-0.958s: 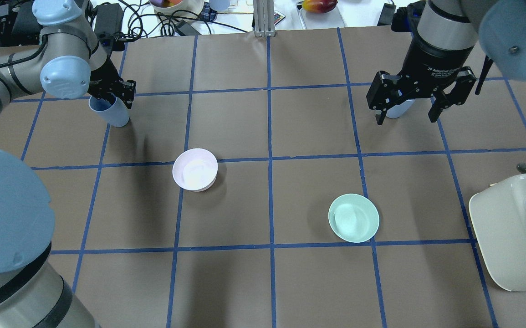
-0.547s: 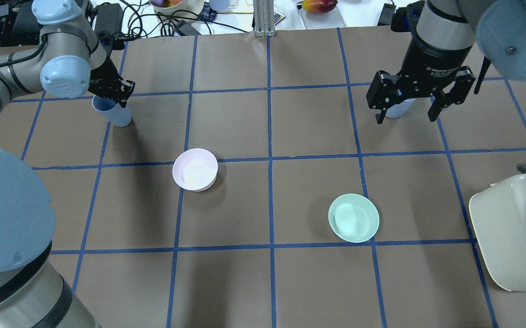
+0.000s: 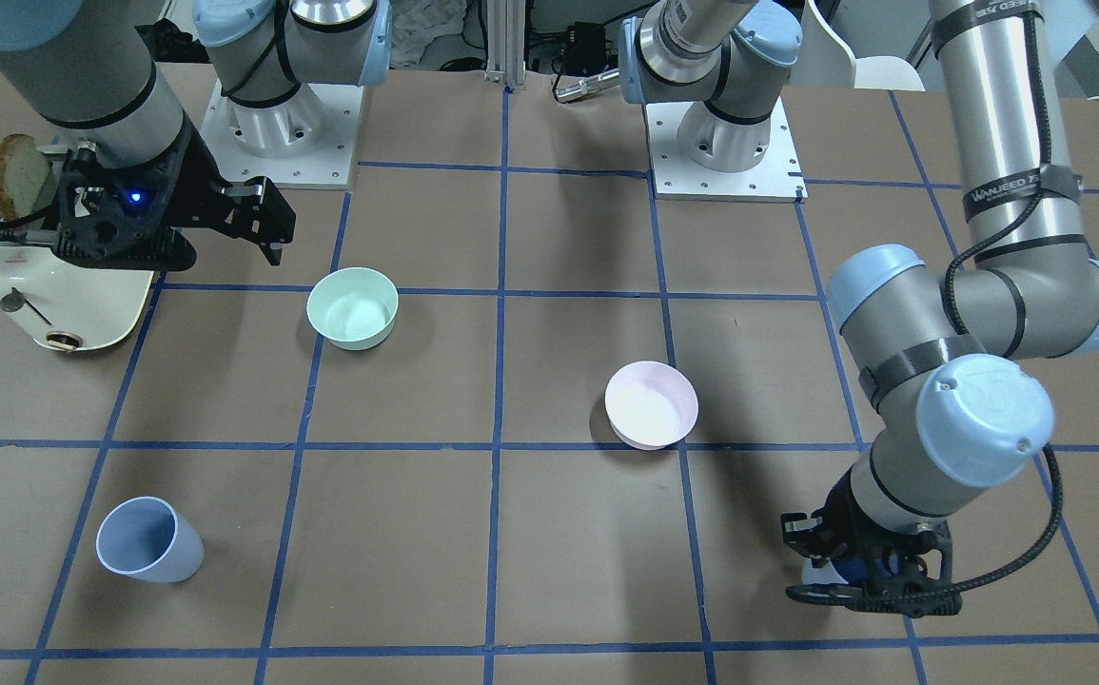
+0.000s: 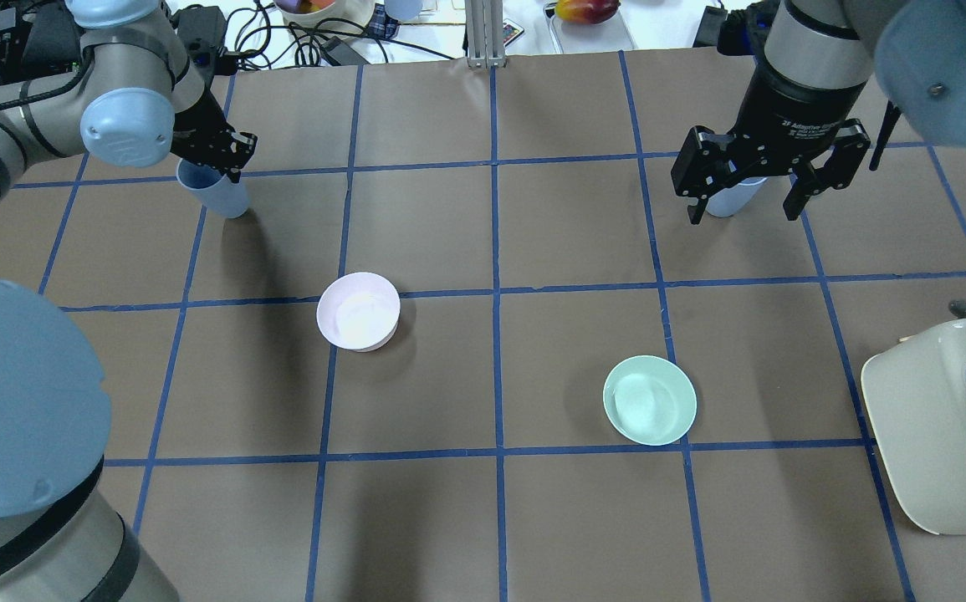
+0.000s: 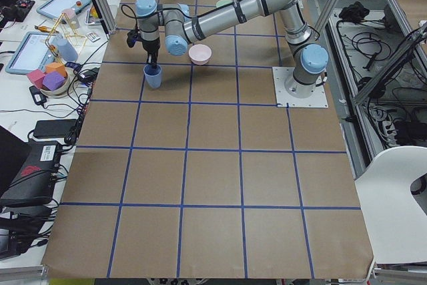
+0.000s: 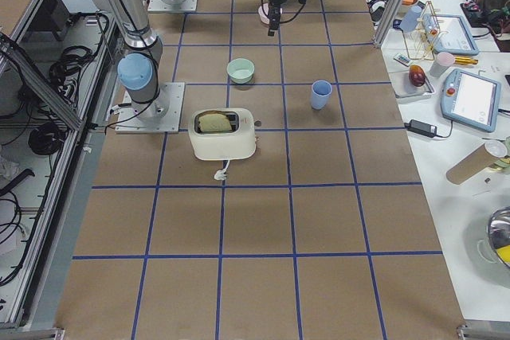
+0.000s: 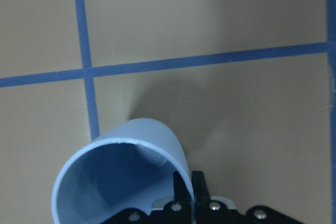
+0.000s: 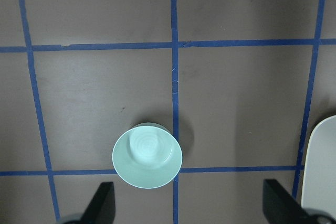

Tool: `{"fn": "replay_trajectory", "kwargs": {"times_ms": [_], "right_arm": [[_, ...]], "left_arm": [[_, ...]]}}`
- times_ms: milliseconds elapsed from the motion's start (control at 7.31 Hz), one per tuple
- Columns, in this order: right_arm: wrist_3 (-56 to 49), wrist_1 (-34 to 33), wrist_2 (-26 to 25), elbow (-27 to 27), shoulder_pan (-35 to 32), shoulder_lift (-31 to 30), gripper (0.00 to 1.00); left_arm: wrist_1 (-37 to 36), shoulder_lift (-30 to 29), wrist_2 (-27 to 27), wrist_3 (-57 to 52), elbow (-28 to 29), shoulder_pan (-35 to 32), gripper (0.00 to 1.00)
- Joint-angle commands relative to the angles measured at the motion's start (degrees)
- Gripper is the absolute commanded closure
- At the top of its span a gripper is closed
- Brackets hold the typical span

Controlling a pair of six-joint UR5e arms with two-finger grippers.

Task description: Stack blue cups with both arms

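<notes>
My right gripper will next grab the second blue cup by the rim [image 3: 149, 499]. It will then stack that cup with the other blue cup [image 3: 825, 571].
My left gripper [image 4: 227, 167] is shut on the rim of a blue cup [image 4: 217, 191] at the far left of the table. The left wrist view shows the cup [image 7: 123, 177] tilted, its wall pinched between the fingers [image 7: 198, 184]. In the front view that gripper [image 3: 853, 576] hides most of this cup. The second blue cup [image 3: 145, 542] stands upright on the table at the far right and also shows in the overhead view [image 4: 733, 199]. My right gripper [image 4: 743, 213] hangs high above the table near it, wide open and empty.
A pale pink bowl [image 4: 358, 311] sits left of centre and a mint-green bowl [image 4: 649, 400] right of centre; the green bowl also shows in the right wrist view [image 8: 147, 155]. A cream toaster [image 4: 943, 426] holding a bread slice [image 3: 21, 176] stands at the near right edge.
My left gripper has carried its blue cup a short way toward the table's far edge and slightly right. The right gripper has drifted slightly the same way, still open.
</notes>
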State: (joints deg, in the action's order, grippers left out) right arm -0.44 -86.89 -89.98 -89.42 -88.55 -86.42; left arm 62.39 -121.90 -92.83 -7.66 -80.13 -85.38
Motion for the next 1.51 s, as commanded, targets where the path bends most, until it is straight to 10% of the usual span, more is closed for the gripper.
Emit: {"fn": "replay_trajectory", "kwargs": {"times_ms": [0,274,684,1368], "right_arm": [[-1.66,-8.15,-0.45,0.82,2.84,3.00,0.00],[-12.45,-21.57,-0.80,2.04,5.04,10.00,0.00],[-24.57,-22.79,-0.63,13.71,10.83,24.25,0.00],[-24.52,-22.72,-0.19,14.72,11.29,30.52,0.00]], "left_arm": [[1.50,0.26,0.28,12.52,1.90,-8.44,1.00],[3.09,1.14,0.20,26.75,1.99,-18.37,1.00],[3.09,0.18,0.29,38.32,1.20,-27.00,1.00],[3.27,-0.53,4.15,40.44,-0.82,-29.32,1.00]]}}
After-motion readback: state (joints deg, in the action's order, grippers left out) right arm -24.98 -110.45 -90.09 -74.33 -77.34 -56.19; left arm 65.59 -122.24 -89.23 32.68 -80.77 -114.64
